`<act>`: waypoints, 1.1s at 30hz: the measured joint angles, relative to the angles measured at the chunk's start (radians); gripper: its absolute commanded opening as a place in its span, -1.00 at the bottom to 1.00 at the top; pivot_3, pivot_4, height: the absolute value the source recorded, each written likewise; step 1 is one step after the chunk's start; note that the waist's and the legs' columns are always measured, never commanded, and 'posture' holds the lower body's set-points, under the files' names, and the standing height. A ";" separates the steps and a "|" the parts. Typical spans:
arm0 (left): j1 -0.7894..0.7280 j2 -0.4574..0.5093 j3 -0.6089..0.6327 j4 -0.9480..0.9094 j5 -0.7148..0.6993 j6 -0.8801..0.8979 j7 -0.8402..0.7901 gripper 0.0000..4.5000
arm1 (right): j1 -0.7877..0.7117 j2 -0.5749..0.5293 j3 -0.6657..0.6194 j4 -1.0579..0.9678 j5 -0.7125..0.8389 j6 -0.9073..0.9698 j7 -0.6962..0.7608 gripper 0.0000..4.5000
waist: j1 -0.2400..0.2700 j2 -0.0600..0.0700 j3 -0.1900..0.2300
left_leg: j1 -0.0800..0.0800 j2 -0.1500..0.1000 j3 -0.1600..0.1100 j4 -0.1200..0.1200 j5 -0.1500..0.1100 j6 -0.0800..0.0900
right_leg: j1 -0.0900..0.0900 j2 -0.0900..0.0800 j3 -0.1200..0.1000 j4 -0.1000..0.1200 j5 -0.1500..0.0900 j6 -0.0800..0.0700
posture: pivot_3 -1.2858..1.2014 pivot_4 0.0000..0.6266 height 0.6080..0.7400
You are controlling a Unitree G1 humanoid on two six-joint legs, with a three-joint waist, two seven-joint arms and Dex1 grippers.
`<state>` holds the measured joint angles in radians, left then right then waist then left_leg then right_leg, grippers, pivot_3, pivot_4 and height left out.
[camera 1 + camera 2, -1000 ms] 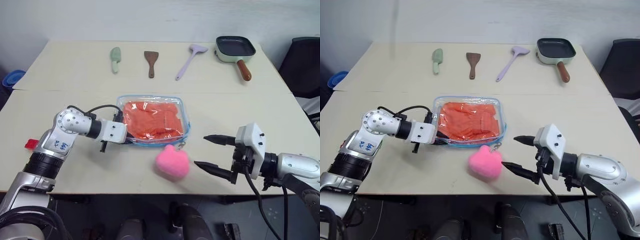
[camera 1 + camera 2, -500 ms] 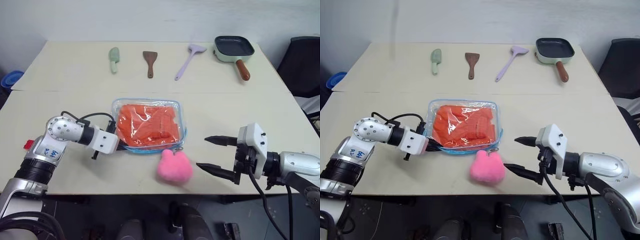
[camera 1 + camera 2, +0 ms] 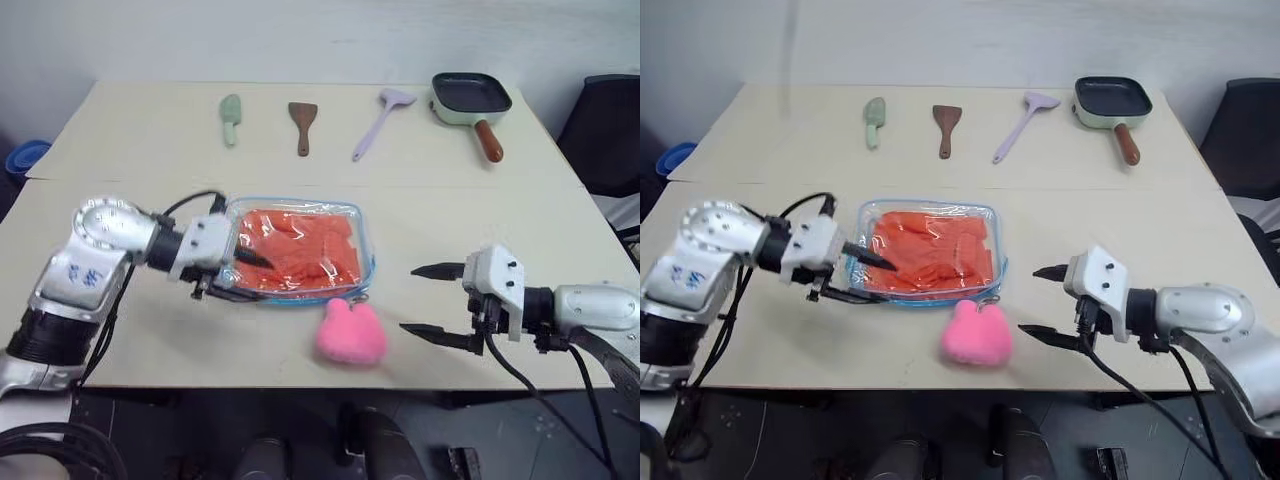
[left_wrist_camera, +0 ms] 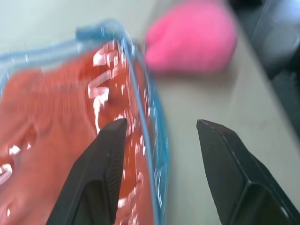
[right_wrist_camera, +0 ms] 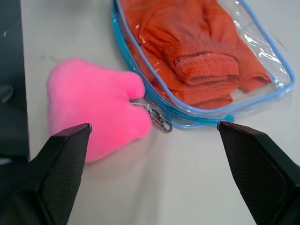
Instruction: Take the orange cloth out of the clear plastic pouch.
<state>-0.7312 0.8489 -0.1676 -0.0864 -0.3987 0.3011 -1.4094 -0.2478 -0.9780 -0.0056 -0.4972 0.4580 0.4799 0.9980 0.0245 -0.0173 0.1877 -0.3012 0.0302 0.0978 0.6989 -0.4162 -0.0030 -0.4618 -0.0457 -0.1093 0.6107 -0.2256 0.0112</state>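
Observation:
My right gripper grabs the pouch's raised light blue edging [image 3: 272, 298] next, since the pouch lies flat over the folded cloth.
The clear plastic pouch [image 3: 362, 232] with light blue edging lies flat at the table's middle, and the orange cloth [image 3: 300, 250] is folded inside it. My left gripper [image 3: 267, 281] is at the pouch's left end, open; one finger [image 4: 105, 159] lies over the pouch and the other over bare table, with the blue edge running between them. My right gripper [image 3: 408, 298] hangs open to the right, pointing at the pouch's near right corner. From the right wrist, the cloth's gathered hem [image 5: 201, 65] shows through the plastic.
A fluffy pink plush [image 3: 351, 333] sits against the pouch's near edge, tied to its metal clip [image 5: 159, 121]. Along the far edge lie a green tool [image 3: 231, 117], a brown spatula [image 3: 302, 122], a purple spatula [image 3: 380, 120] and a pan [image 3: 470, 97]. A black chair [image 3: 610, 130] stands at the right.
My left gripper has opened and risen, its fingers now apart over the pouch's left end. The pouch was tugged slightly left and has settled flat. The right gripper stayed about where it was, still open.

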 measured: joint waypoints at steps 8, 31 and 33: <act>-0.056 -0.210 -0.245 0.124 0.213 -0.307 -0.084 0.12 | -0.297 0.076 0.240 0.335 -0.246 -0.253 0.156 1.00 | -0.010 0.000 0.000 | 0.000 -0.001 0.010 0.001 0.001 -0.002 | -0.002 0.002 0.002 0.005 0.000 -0.001 | 0.03 -0.52 1.00; -0.079 -0.310 -0.346 0.296 0.433 -0.756 -0.030 -1.00 | -0.543 0.391 0.374 0.831 -0.500 -0.623 0.214 0.58 | -0.005 0.000 0.000 | 0.002 0.004 0.011 0.002 0.001 -0.002 | -0.003 -0.005 0.001 0.008 0.000 -0.002 | 0.03 -0.52 1.00; -0.079 -0.309 -0.345 0.293 0.433 -0.750 -0.030 -1.00 | -0.552 0.398 0.377 0.851 -0.509 -0.648 0.221 0.27 | -0.006 0.000 0.000 | 0.003 0.004 0.011 0.002 0.001 -0.002 | -0.003 -0.005 0.000 0.008 0.000 -0.002 | 0.03 -0.52 1.00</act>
<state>-0.8103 0.5396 -0.5127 0.2071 0.0343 -0.4489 -1.4394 -0.8000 -0.5797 0.3711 0.3543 -0.0511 -0.1684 1.2187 0.0185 -0.0173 0.1877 -0.2987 0.0339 0.1088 0.7013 -0.4153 -0.0047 -0.4649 -0.0505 -0.1088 0.6189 -0.2260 0.0094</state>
